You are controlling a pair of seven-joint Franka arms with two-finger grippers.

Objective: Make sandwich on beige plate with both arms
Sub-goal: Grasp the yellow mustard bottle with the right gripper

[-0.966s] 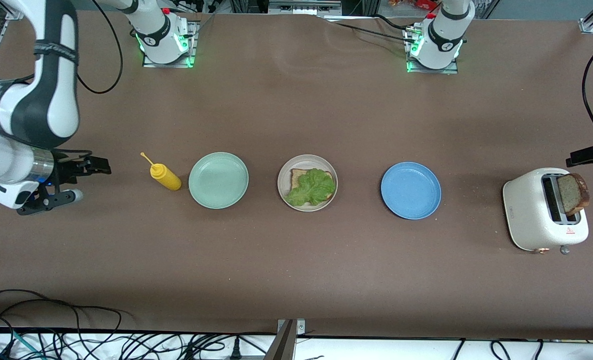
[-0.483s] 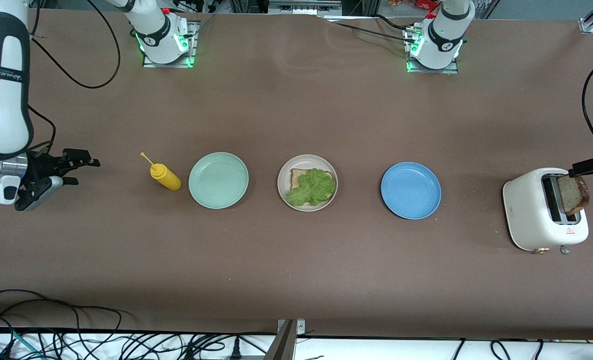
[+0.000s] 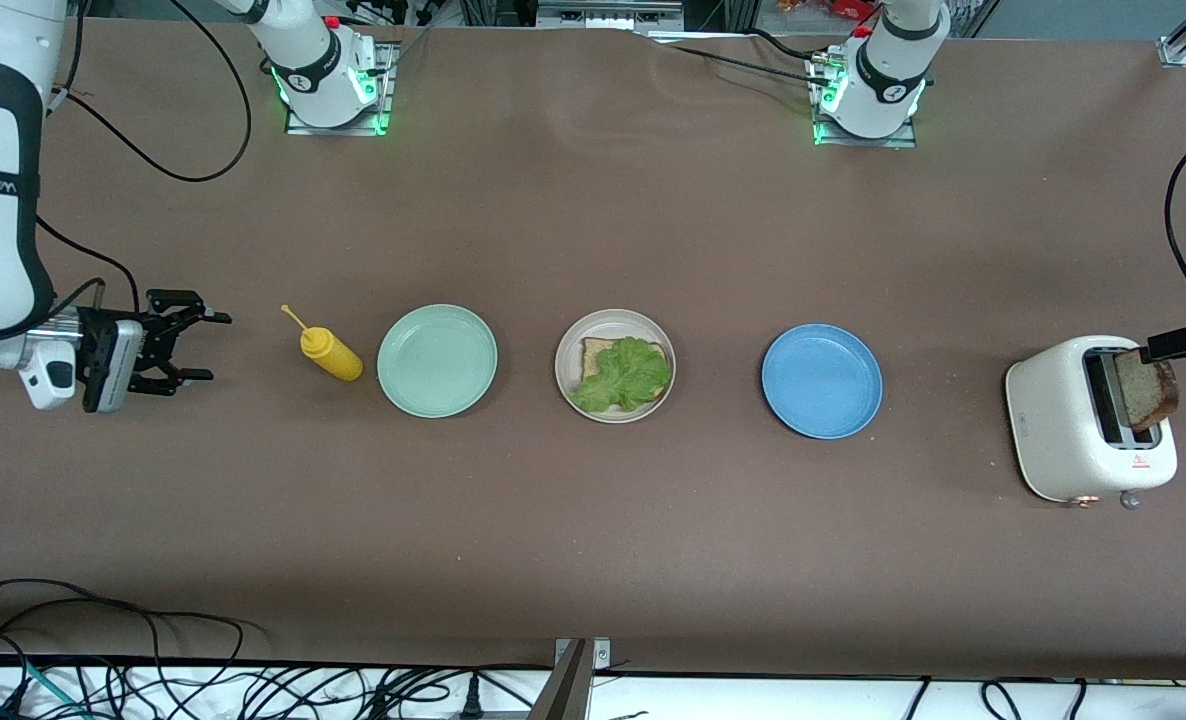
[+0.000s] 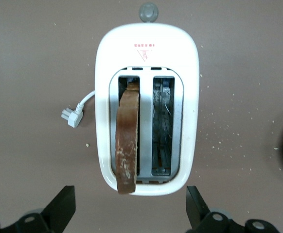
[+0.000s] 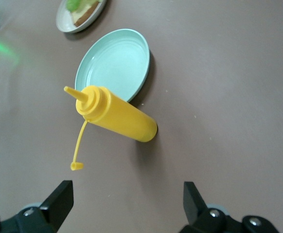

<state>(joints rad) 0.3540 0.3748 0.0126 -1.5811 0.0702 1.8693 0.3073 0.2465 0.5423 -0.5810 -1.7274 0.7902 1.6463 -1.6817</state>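
Observation:
My left gripper should grab the bread slice's exposed top crust point(image 3: 1167, 390) next; the toaster slot encloses its lower half.
The beige plate point(image 3: 614, 317) lies mid-table and holds one brown bread slice point(image 3: 593, 351) with a green lettuce leaf point(image 3: 625, 376) on top. A second brown slice point(image 3: 1146, 391) stands up out of one slot of the white toaster point(image 3: 1058, 425) at the left arm's end. My left gripper point(image 4: 129, 211) hangs open over that toaster point(image 4: 146, 48), its fingers wide apart and clear of the slice point(image 4: 127, 145). My right gripper point(image 3: 198, 347) is open at the right arm's end, facing the yellow squeeze bottle point(image 3: 331, 355) with a gap between them.
A mint-green plate point(image 3: 437, 361) lies between the bottle and the beige plate. A blue plate point(image 3: 821, 381) lies between the beige plate and the toaster. The toaster's white plug point(image 4: 73, 115) rests beside it. Cables run along the table edge nearest the camera.
My right arm has swung upright and its gripper has turned level, shifting toward the yellow bottle. The left gripper has come down closer to the slice in the toaster.

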